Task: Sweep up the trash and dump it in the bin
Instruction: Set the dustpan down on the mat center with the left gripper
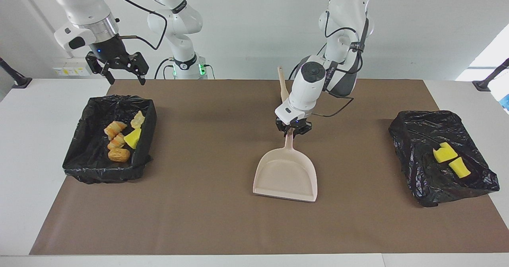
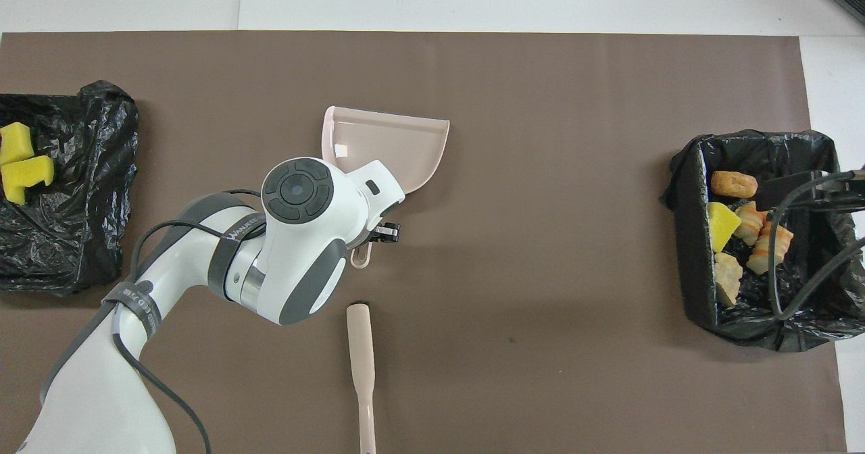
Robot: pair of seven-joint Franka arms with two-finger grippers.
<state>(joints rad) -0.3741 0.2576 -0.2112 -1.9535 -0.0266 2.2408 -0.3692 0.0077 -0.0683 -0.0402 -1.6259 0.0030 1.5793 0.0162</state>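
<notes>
My left gripper opens next, since the dustpan's pan sits low at the mat's surface in the overhead view.
My left gripper [image 1: 293,129] [image 2: 376,234] is shut on the handle of the beige dustpan [image 1: 286,175] [image 2: 399,148], which is empty and sits low at the middle of the brown mat. The beige brush [image 2: 361,352] [image 1: 282,87] lies on the mat nearer to the robots, partly hidden by the left arm. The bin [image 1: 77,148] [image 2: 689,238] at the right arm's end holds trash: golden rolls [image 1: 115,138], a yellow sponge chunk [image 1: 133,138] and a pale lump [image 1: 138,120]. My right gripper [image 1: 121,73] hangs open and empty high over that bin.
A second black-lined bin [image 1: 417,140] [image 2: 81,204] at the left arm's end holds two yellow sponge chunks [image 1: 445,154] [image 2: 23,163]. The brown mat [image 1: 206,219] covers most of the white table.
</notes>
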